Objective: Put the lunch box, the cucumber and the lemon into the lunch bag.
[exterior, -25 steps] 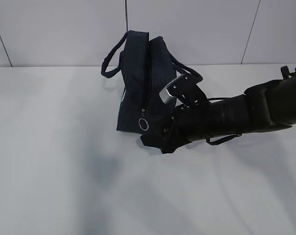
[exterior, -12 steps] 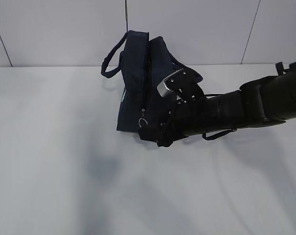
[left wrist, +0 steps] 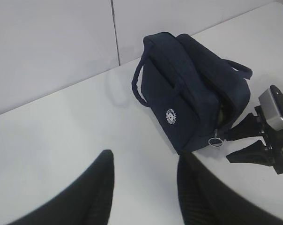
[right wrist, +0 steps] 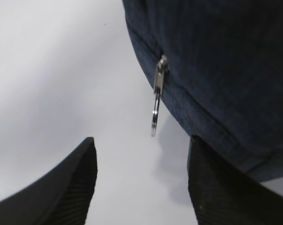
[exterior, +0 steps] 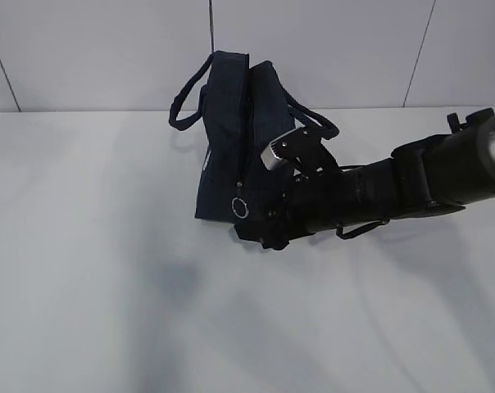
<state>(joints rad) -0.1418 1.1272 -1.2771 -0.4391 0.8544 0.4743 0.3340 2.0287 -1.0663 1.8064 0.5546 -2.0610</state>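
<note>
My right gripper grabs the zipper by its metal ring pull (exterior: 240, 207) next, to zip up the packed lunch bag (exterior: 231, 139).
The dark navy lunch bag (exterior: 231, 131) stands on the white table with its handles up and its white logo patch (left wrist: 169, 116) on the side. Its silver ring pull (exterior: 240, 209) hangs at the low end of the zipper. My right gripper (exterior: 262, 231) sits at the bag's near corner, open, with the ring pull (right wrist: 155, 117) hanging just ahead of the gap between the fingers (right wrist: 141, 143) and touching neither. My left gripper (left wrist: 145, 157) is open over bare table, well short of the bag (left wrist: 188, 93). The lunch box, cucumber and lemon are out of view.
The table (exterior: 108, 286) is white and ends at a pale tiled wall (exterior: 108, 49) close behind the bag. My right arm (exterior: 411, 184) lies across the right side of the table. The left arm does not show in the exterior view.
My right arm has shifted slightly left and up beside the bag, and the ring pull swung a little. The bag and both grippers' openings look unchanged.
</note>
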